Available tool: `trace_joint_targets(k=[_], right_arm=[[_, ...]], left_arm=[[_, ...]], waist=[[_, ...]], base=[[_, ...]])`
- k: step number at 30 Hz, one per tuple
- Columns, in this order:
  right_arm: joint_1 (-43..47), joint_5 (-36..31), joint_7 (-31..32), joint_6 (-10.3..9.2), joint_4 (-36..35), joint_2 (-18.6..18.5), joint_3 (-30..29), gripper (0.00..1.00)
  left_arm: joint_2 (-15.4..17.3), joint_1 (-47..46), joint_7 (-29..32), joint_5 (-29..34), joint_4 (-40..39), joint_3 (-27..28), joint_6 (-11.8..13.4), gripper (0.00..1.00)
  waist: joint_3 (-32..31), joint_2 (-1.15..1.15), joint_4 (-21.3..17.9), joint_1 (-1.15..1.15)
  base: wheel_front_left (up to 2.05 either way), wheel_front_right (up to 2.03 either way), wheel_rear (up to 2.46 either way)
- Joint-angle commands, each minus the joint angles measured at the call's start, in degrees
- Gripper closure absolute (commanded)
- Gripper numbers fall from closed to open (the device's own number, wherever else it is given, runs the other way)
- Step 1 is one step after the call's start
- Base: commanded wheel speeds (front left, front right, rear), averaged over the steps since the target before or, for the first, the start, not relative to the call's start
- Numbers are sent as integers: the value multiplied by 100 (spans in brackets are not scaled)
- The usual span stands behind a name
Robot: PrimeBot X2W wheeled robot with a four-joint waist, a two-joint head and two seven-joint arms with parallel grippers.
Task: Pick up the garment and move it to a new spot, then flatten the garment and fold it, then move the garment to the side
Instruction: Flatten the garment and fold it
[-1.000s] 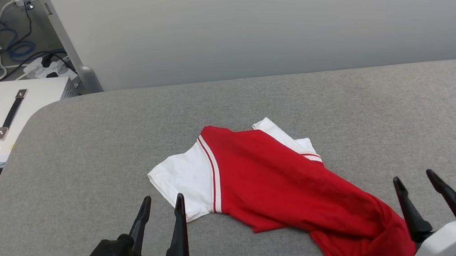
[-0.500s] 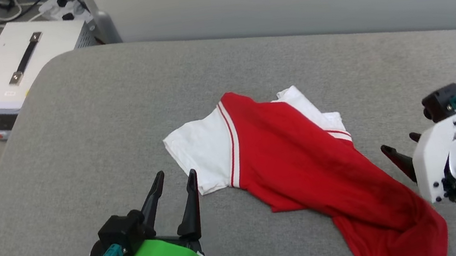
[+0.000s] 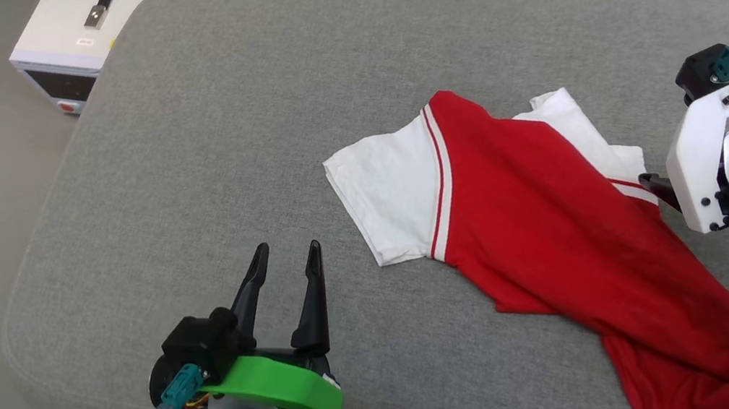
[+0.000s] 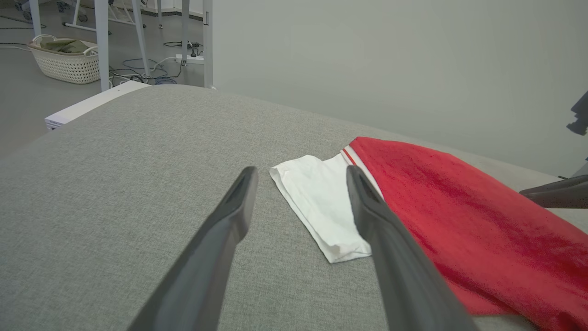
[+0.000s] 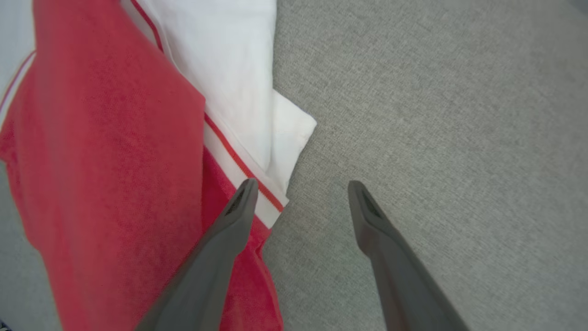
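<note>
The white sleeve lies flat and its cuff edge [image 3: 354,218] is slightly raised, so my left gripper needs to take hold of the garment by the sleeve's hem corner [image 3: 383,260] next.
The garment [image 3: 540,206] lies crumpled on the grey padded surface [image 3: 211,112]. Its red body runs toward the lower right, with a white sleeve on each side. My left gripper [image 3: 287,249] stands open just left of the near white sleeve [image 4: 321,202], holding nothing. In the left wrist view the left gripper [image 4: 301,169] frames that sleeve's edge. My right gripper [image 5: 302,184] is open above the garment [image 5: 105,138]. One fingertip [image 5: 248,186] is over the striped seam of the far sleeve, the other over bare grey fabric. Whether it touches the cloth I cannot tell.
A white box with a black handle [image 3: 74,31] stands on the floor beyond the surface's far left corner. A wicker basket [image 4: 66,64], table legs and cables sit farther off on the floor. A plain grey wall [image 4: 390,69] backs the surface.
The head camera has tilted down and turned, shifting the whole picture. My right arm has come down and swung in over the garment's far sleeve. The left gripper has moved down and to the left, away from the near sleeve, and the garment stays put.
</note>
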Motion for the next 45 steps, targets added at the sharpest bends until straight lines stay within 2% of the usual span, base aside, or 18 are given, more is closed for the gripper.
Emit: trace_joint_targets(k=[1,6,13,14,15,16,25,32,38,45], right_arm=[[-131,-71,-15,-4,135,-18,19,0],[-302,-122,-52,-4,721,-35,141,0],[-231,83,-76,-4,1034,-138,562,0],[-209,142,-56,-4,1084,-154,609,50],[-197,183,-55,-4,1107,-173,651,67],[-189,322,-168,-4,1158,-237,716,100],[-142,523,-953,-4,1386,-447,573,100],[257,558,-1751,-4,1364,-632,248,100],[781,500,-2342,-4,1298,-700,-401,100],[1417,84,-2745,-4,1399,-618,-1535,100]], left_arm=[[-41,-93,-32,43,-12,17,-43,0],[-92,-91,-32,78,4,39,-51,0],[-122,-69,-33,78,-19,76,-55,0],[-124,-68,-33,77,-23,79,-56,0],[-125,-68,-33,76,-26,81,-56,0],[-129,-67,-33,78,-28,90,-57,0],[-131,-42,-33,146,44,164,-58,0],[-128,75,-33,270,-104,343,-59,0],[-90,174,-33,289,-34,345,-59,0],[-29,271,-33,307,-11,406,-59,0]], waist=[[248,0,255,0],[304,0,436,0],[379,0,523,0],[390,0,527,0],[398,0,530,0],[409,0,520,0],[148,0,264,0],[-206,0,-154,0],[-446,0,-535,0],[-565,0,-906,0]], base=[[0,0,0],[0,0,0],[0,0,0],[0,0,0],[0,0,0],[0,0,0],[0,0,0],[0,0,0],[0,0,0],[0,0,0]])
